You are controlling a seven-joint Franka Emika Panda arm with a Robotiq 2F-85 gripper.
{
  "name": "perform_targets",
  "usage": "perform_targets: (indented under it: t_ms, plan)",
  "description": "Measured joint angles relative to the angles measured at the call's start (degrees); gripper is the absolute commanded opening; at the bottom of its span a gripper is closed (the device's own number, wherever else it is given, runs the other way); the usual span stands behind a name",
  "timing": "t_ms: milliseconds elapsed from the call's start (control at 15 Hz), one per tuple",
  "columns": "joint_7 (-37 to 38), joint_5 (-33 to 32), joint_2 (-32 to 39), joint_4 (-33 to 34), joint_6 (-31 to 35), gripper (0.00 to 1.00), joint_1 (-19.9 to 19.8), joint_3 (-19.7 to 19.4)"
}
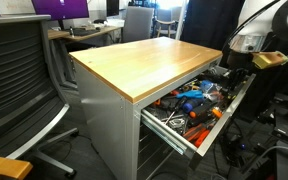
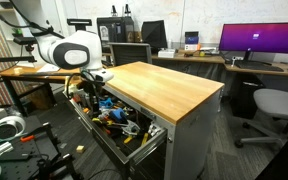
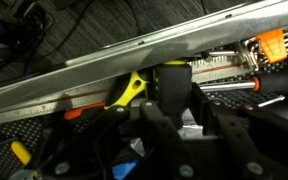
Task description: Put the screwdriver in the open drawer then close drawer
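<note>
The screwdriver would land in the drawer if I opened now, because tools lie close below it, inside the drawer's rim. My gripper should release the screwdriver.
The wide grey drawer [image 1: 174, 136] stands pulled out under the wooden worktop [image 1: 149, 60] and is full of tools; it shows in both exterior views [image 2: 144, 152]. My gripper [image 1: 227, 72] is lowered over the drawer's far end [image 2: 92, 83]. In the wrist view the fingers [image 3: 174, 112] sit tight on either side of the stubby black-and-yellow screwdriver [image 3: 170, 84], just above the tools, with the drawer's metal rim [image 3: 134, 50] running behind it. The fingertips are on either side of its handle.
Orange and blue tools [image 1: 189, 98] lie packed in the drawer; an orange handle [image 3: 271, 45] lies near the rim. Smaller grey drawers sit below. An office chair [image 1: 19, 85] stands by the cabinet, with desks and monitors [image 2: 259, 40] behind.
</note>
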Motion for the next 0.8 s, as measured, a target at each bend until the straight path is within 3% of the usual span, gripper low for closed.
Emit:
perform_targets:
  t_ms: [67, 133, 333, 467, 600, 800]
  plan:
    - [0.4, -2.1, 0.0, 0.0, 0.0, 0.60, 0.3, -0.1]
    - [0.5, -3.7, 0.0, 0.0, 0.0, 0.61, 0.5, -0.2]
    - [-1.1, -5.7, 0.0, 0.1, -0.1, 0.83, 0.6, 0.0]
    - [-6.3, -2.8, -0.5, 0.6, -1.3, 0.97, 0.4, 1.3]
    - [-12.7, 1.8, -1.9, 2.2, -4.2, 1.00, 0.4, 3.7]
    - [-19.9, 8.0, -4.7, 8.1, -14.2, 1.00, 0.7, 7.2]
